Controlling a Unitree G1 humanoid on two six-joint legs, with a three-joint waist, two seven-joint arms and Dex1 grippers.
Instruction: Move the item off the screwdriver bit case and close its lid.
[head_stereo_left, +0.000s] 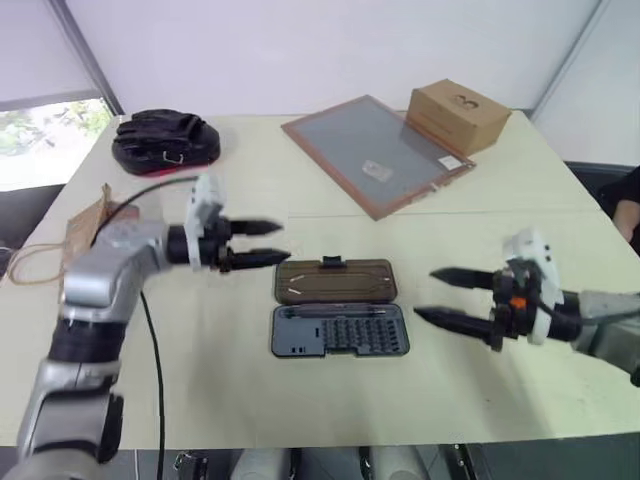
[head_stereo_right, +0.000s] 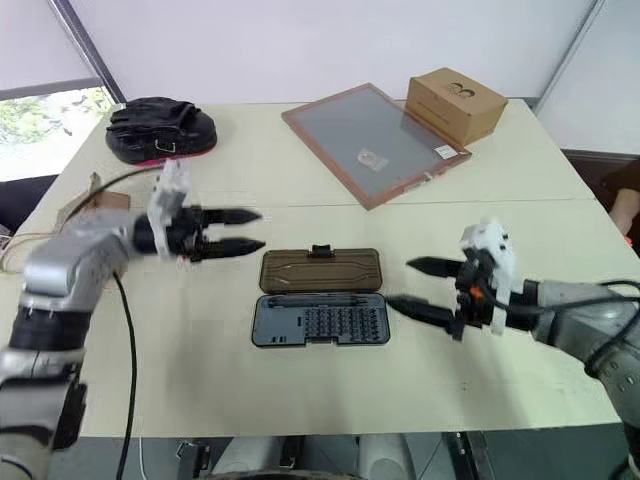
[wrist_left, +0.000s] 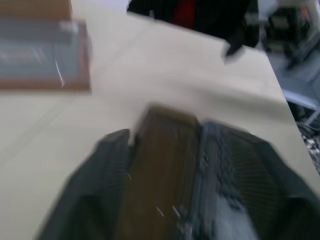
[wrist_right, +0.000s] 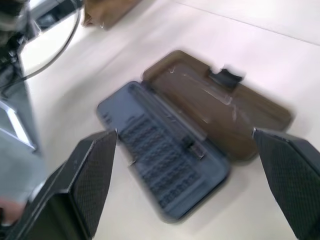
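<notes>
The right gripper needs to fold the screwdriver bit case (head_stereo_left: 340, 331) shut, so it should next grab the brown lid (head_stereo_left: 390, 281) by its long latch-side edge, near the corner.
The screwdriver bit case lies open in the middle of the table, its grey-blue tray (head_stereo_left: 340, 330) nearest me. The brown lid (head_stereo_left: 335, 282) is folded flat behind the tray, latch tab at its far edge. Nothing lies on the case. The item, a tan paper bag (head_stereo_left: 88, 222) with a cord loop, rests at the table's left edge, partly behind my left arm. My left gripper (head_stereo_left: 256, 243) hovers left of the lid, pointing right, open and empty. My right gripper (head_stereo_left: 447, 296) hovers right of the tray, wide open and empty. Its fingers (wrist_right: 85, 175) frame the case in the right wrist view.
A black pouch (head_stereo_left: 165, 140) with red trim sits at the back left. A red-framed grey panel (head_stereo_left: 375, 150) lies at the back centre, with a brown cardboard box (head_stereo_left: 458, 115) beside it. A black cable (head_stereo_left: 152, 330) runs down past my left arm.
</notes>
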